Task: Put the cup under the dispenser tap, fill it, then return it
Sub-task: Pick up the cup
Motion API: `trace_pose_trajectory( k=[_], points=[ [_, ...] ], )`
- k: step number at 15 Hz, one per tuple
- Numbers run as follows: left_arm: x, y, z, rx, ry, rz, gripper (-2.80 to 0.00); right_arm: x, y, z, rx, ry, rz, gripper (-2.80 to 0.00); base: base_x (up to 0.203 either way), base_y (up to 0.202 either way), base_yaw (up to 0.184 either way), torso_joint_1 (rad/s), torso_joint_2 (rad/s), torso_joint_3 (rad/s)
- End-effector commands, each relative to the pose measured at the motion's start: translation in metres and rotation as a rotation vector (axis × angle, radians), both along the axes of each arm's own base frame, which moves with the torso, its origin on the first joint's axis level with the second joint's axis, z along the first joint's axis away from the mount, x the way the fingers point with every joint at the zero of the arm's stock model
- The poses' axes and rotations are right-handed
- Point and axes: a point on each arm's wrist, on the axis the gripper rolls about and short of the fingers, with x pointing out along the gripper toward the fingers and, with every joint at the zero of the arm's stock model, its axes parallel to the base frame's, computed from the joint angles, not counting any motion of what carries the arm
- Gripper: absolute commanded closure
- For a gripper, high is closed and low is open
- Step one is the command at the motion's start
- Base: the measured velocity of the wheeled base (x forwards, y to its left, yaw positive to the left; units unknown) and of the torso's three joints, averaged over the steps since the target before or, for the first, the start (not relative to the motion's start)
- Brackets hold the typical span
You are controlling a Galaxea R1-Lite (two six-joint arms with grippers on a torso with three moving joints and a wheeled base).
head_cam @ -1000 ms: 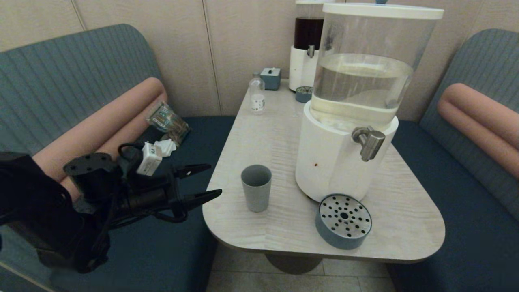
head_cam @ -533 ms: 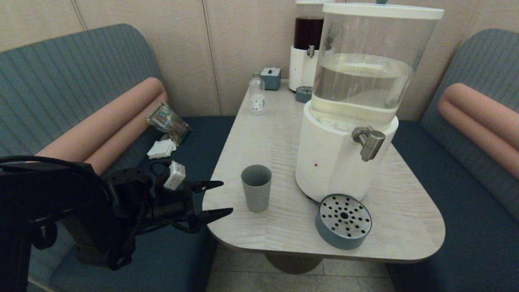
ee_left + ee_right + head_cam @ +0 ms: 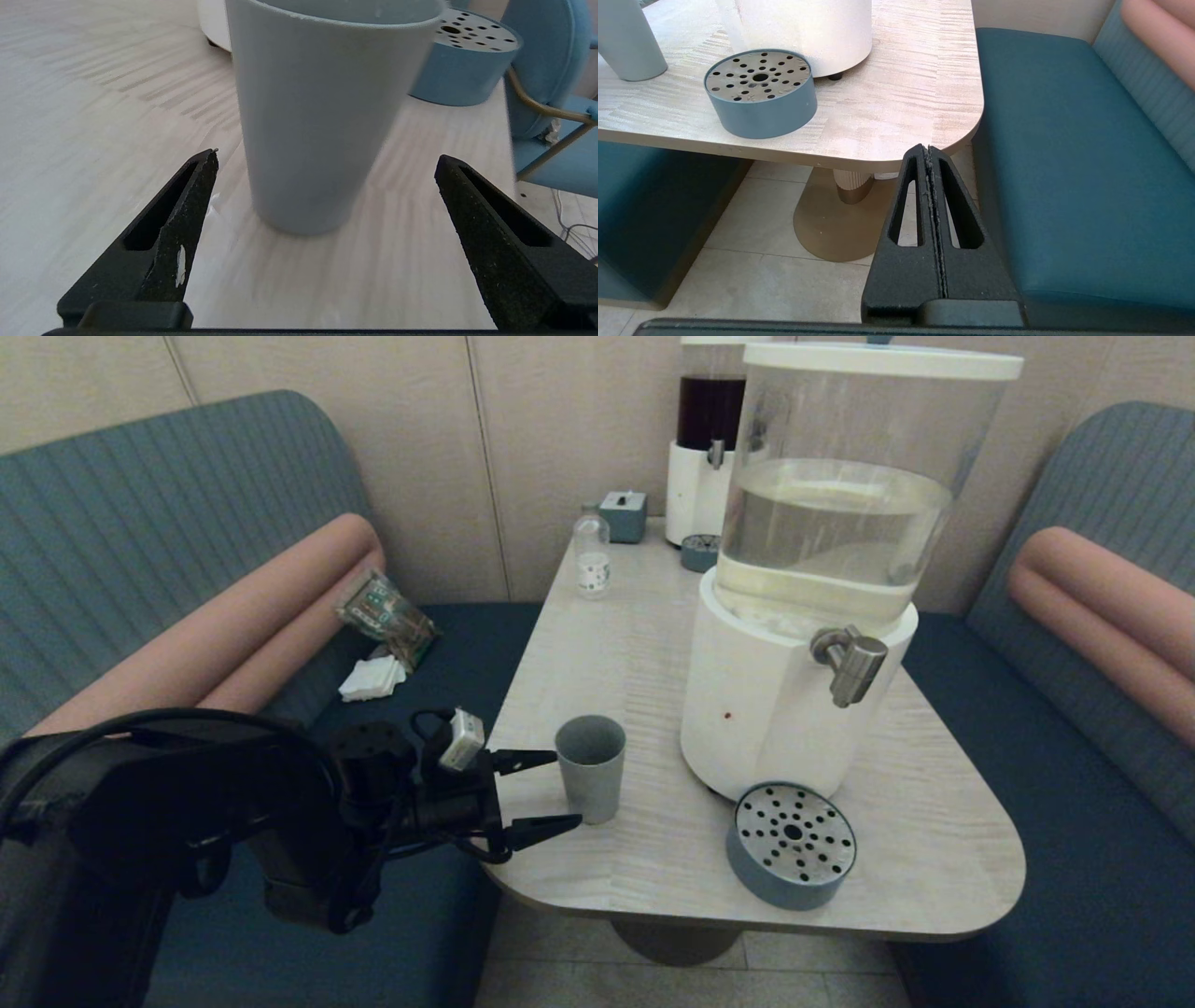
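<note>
My left gripper next needs to grab the cup by its lower side (image 3: 594,799), so the grey-blue cup's open rim (image 3: 590,724) stays free to be filled under the tap.
The grey-blue cup (image 3: 590,767) stands upright on the pale wood table (image 3: 616,644), left of the big clear-tank dispenser (image 3: 822,569). Its steel tap (image 3: 851,665) juts out over the table, with the round perforated drip tray (image 3: 792,845) below and slightly nearer. My left gripper (image 3: 560,791) is open at the table's left edge, its tips reaching either side of the cup (image 3: 322,112) without touching it. My right gripper (image 3: 928,151) is shut and empty, parked low beyond the table's near right corner, out of the head view.
A smaller dark-liquid dispenser (image 3: 707,439), a small clear bottle (image 3: 592,558) and a small blue box (image 3: 624,515) stand at the table's far end. Blue benches (image 3: 1046,803) flank the table. A packet (image 3: 385,611) and white napkins (image 3: 372,679) lie on the left bench.
My left arm has swung right and forward from over the left bench to the table edge, bringing its open fingers down around the cup. The cup has not moved.
</note>
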Motion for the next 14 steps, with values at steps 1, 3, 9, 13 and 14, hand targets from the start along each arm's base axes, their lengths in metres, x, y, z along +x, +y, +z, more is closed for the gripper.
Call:
trace_pose_trajectory(
  k=[1, 3, 9, 13, 14],
  points=[
    [0.008, -0.009, -0.008, -0.003, -0.009, 0.003, -2.8, 0.001, 0.0, -0.004, 0.0, 0.013, 0.002, 0.0, 0.0, 0.0, 0.0, 0.0, 0.0, 0.0],
    [0.014, -0.017, -0.012, -0.006, -0.022, 0.021, -2.8, 0.001, 0.0, -0.004, 0.001, 0.012, 0.0, 0.0, 0.0, 0.0, 0.0, 0.0, 0.0, 0.0],
    [0.028, -0.031, -0.012, -0.027, -0.056, 0.079, -2.8, 0.001, 0.0, -0.004, 0.001, 0.012, 0.001, 0.0, 0.0, 0.0, 0.0, 0.0, 0.0, 0.0],
    [0.029, -0.033, -0.01, -0.035, -0.055, 0.097, 0.0, 0.001, 0.0, -0.004, 0.0, 0.014, 0.0, 0.0, 0.0, 0.0, 0.0, 0.0, 0.0, 0.0],
    [0.027, -0.034, -0.008, -0.035, -0.054, 0.096, 0.0, 0.001, 0.0, -0.004, 0.0, 0.012, 0.0, 0.0, 0.0, 0.0, 0.0, 0.0, 0.0, 0.0]
  ],
)
